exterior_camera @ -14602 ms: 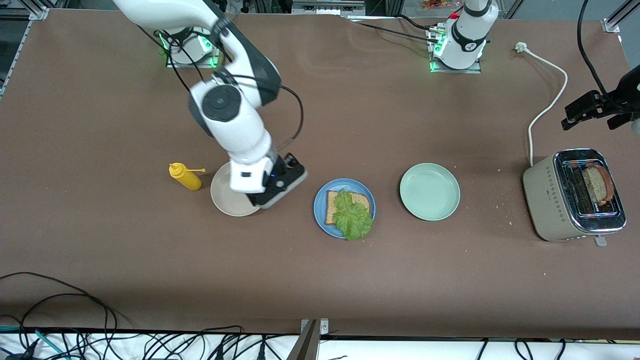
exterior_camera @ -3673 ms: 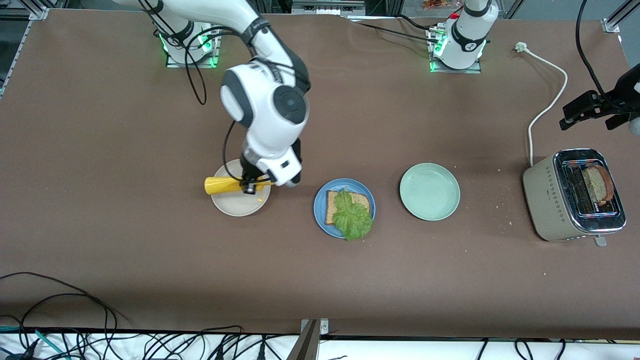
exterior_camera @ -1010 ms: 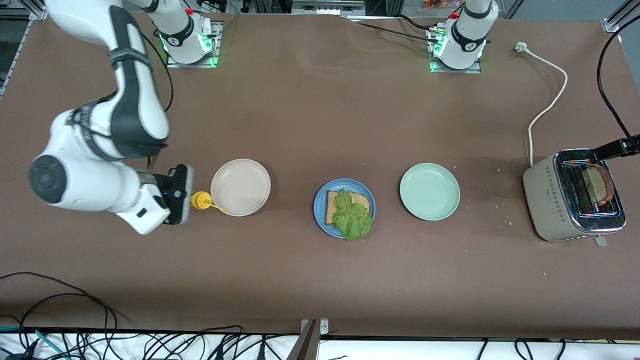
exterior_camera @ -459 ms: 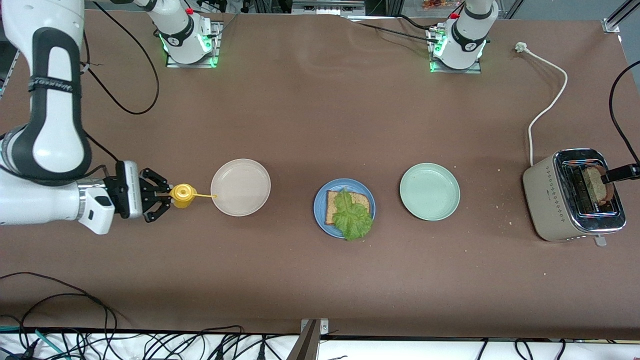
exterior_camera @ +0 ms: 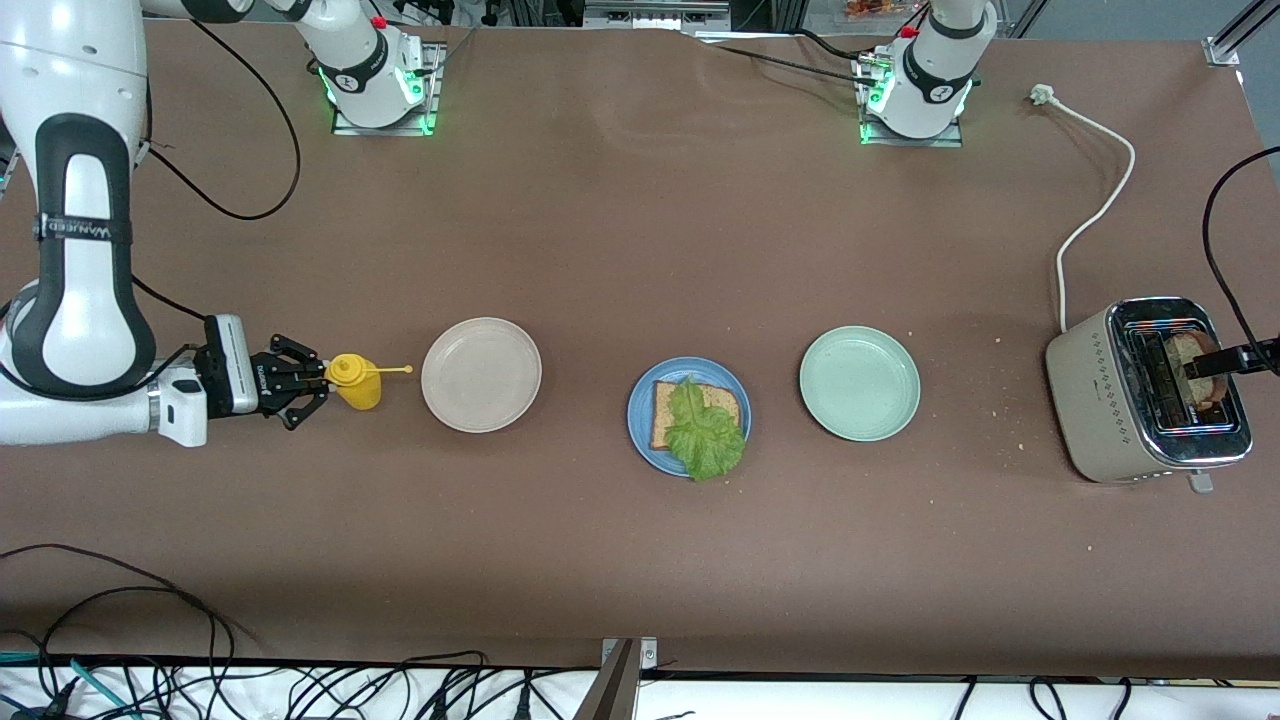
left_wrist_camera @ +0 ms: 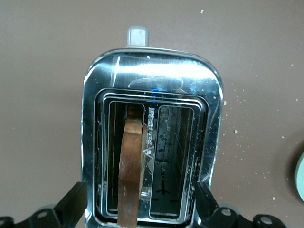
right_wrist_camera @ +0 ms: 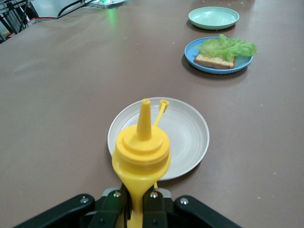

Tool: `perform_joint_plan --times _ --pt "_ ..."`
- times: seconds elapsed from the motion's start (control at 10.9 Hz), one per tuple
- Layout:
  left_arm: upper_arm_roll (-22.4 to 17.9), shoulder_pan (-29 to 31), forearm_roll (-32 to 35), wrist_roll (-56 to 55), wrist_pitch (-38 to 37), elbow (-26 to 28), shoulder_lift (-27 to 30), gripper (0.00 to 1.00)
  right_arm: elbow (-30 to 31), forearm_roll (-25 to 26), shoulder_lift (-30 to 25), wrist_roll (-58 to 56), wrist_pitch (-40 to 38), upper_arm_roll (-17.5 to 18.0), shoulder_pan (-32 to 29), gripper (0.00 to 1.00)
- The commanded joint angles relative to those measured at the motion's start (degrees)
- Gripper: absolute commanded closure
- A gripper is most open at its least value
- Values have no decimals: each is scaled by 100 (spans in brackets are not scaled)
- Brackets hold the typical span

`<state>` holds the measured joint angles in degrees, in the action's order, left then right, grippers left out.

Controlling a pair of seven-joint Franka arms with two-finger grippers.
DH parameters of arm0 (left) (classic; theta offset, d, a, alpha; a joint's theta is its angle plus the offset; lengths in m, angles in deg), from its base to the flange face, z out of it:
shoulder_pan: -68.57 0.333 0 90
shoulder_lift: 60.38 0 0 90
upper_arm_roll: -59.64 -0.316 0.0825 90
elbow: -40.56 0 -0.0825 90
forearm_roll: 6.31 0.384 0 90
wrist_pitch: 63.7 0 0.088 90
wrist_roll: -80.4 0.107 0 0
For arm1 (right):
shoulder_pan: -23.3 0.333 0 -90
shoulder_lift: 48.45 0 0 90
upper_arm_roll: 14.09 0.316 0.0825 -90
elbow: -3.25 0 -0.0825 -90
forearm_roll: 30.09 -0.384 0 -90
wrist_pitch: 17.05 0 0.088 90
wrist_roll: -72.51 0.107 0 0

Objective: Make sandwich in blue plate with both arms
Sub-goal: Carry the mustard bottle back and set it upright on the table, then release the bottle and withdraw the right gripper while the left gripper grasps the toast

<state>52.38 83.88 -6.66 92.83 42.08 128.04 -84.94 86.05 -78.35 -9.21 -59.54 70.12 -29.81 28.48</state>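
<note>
The lettuce on the blue plate (exterior_camera: 640, 425) is to be topped with the bread slice. My left gripper should next grab the bread slice by its upper crust edge (exterior_camera: 1189, 348).
The blue plate (exterior_camera: 640, 425) sits mid-table with one brown bread slice (exterior_camera: 665, 415) and a green lettuce leaf (exterior_camera: 705, 430) on it; the plate also shows in the right wrist view (right_wrist_camera: 190, 50). A second bread slice (exterior_camera: 1195, 365) stands in a slot of the toaster (exterior_camera: 1100, 400). My left gripper (exterior_camera: 1235, 357) hangs open over that toaster (left_wrist_camera: 152, 76), its fingers spread wide on either side of the slice (left_wrist_camera: 130, 166). My right gripper (exterior_camera: 310, 383) is shut on a yellow mustard bottle (exterior_camera: 352, 380), upright beside the cream plate (exterior_camera: 481, 375).
A mint-green plate (exterior_camera: 858, 383) lies between the blue plate and the toaster. The toaster's white cable (exterior_camera: 1095, 200) runs toward the left arm's base. Crumbs lie around the toaster. Cables hang along the table's near edge.
My right gripper has closed on the mustard bottle beside the cream plate. My left gripper has settled over the toaster's bread slot.
</note>
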Motion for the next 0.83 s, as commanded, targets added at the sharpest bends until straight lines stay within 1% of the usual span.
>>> perform_joint_plan --times 0.0,0.09,0.18,0.37,0.64,0.73 --pt "14 121 -71 75 100 -135 -181 3 323 -464 285 -979 -130 104 -412 100" --pt "14 121 -62 84 100 -135 -181 12 376 -700 443 -1120 -235 113 -491 100" --pt "23 121 -27 93 100 -135 -181 28 385 -938 592 -1226 -366 113 -501 100" --pt "14 138 -44 206 100 -135 -190 41 385 -1054 743 -1244 -464 113 -554 100" --pt "14 139 -9 242 100 -135 -207 75 473 -1081 787 -1157 -526 113 -606 100" --pt "14 130 -9 242 100 -135 -216 79 517 -1098 804 -1156 -526 113 -624 88"
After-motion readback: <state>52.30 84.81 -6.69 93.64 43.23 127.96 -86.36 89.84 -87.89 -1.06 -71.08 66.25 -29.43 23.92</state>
